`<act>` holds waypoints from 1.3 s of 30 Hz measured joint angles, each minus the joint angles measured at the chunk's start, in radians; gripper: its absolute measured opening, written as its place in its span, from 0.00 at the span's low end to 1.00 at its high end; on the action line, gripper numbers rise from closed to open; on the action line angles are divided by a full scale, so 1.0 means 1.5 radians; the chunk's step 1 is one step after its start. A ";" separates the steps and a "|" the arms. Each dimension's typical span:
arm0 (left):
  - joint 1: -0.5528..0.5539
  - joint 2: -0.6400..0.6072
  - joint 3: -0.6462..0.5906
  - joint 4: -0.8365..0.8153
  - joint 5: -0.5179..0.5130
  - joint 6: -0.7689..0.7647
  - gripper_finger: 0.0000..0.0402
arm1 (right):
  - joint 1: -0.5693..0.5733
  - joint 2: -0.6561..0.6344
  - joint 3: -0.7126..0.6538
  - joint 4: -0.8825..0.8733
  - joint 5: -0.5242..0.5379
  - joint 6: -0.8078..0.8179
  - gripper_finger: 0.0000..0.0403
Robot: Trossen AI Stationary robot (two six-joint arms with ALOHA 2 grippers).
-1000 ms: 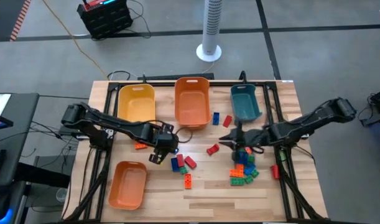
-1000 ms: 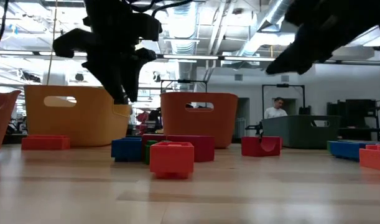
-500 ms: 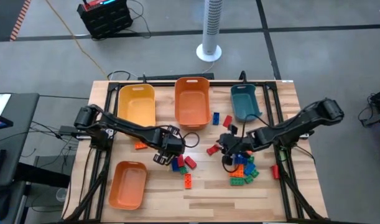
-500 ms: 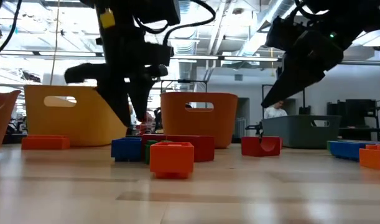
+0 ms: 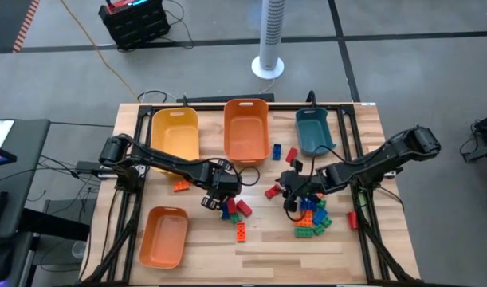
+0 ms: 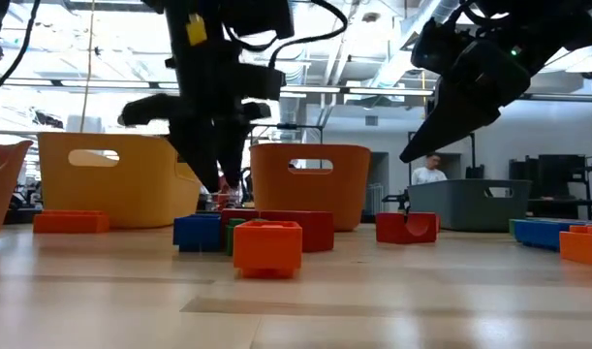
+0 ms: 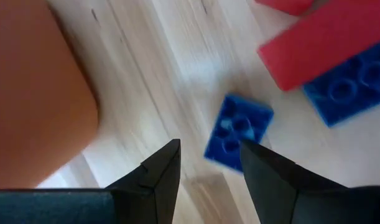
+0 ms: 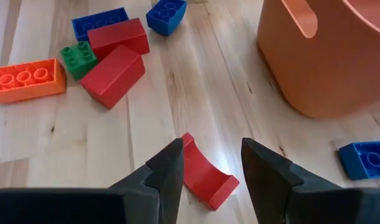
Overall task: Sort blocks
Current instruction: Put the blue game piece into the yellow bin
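One of the fingertips covers the small blue block's side (image 7: 262, 129). My left gripper isn't ready to close yet: it needs to lower about 6 cm first, then close on the block.
My left gripper (image 5: 219, 195) (image 7: 208, 149) is open and low over the table, at the far-left side of a cluster of blocks (image 5: 233, 209). A small blue block (image 7: 238, 132) lies on the wood just ahead of its fingertips, beside a red block (image 7: 326, 43) and a larger blue one (image 7: 348, 90). My right gripper (image 5: 289, 191) (image 8: 211, 149) is open and hangs above the table (image 6: 412, 155). A red curved block (image 8: 205, 174) lies flat on the wood below the gap between its fingers.
Along the far edge stand a yellow bin (image 5: 175, 131), an orange bin (image 5: 245, 131) and a teal bin (image 5: 313, 131). A second orange bin (image 5: 163, 235) sits near left. A pile of mixed blocks (image 5: 311, 219) lies under the right arm. An orange block (image 5: 179, 187) lies apart.
My left gripper has moved toward the table's right, over to the block cluster, and has come lower. My right gripper has moved toward the table's left and downward, to above the red curved block, and has opened wider.
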 joint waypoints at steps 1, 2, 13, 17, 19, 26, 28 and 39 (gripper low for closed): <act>0.000 -0.001 0.010 0.004 -0.004 0.004 0.40 | 0.000 0.000 0.000 -0.002 0.000 0.000 0.44; 0.000 -0.002 0.018 0.008 -0.004 0.005 0.40 | 0.000 0.000 0.000 -0.004 0.000 0.000 0.44; 0.007 -0.001 0.038 -0.013 0.046 -0.025 0.40 | 0.002 0.000 0.000 -0.001 0.000 -0.007 0.43; 0.010 -0.001 0.038 -0.022 0.057 0.002 0.40 | 0.002 0.000 0.000 0.002 0.000 -0.007 0.43; 0.011 -0.001 0.038 -0.023 0.066 0.009 0.40 | 0.002 0.000 0.000 0.006 0.000 -0.007 0.43; 0.012 -0.001 0.038 -0.020 0.068 0.019 0.54 | 0.001 0.000 0.000 0.023 -0.001 -0.011 0.43; 0.012 -0.001 0.032 -0.013 0.068 0.023 0.59 | 0.001 0.000 0.000 0.026 -0.001 -0.012 0.43; 0.012 0.002 -0.030 0.038 0.045 0.052 0.68 | 0.001 0.000 0.000 0.036 -0.001 -0.012 0.43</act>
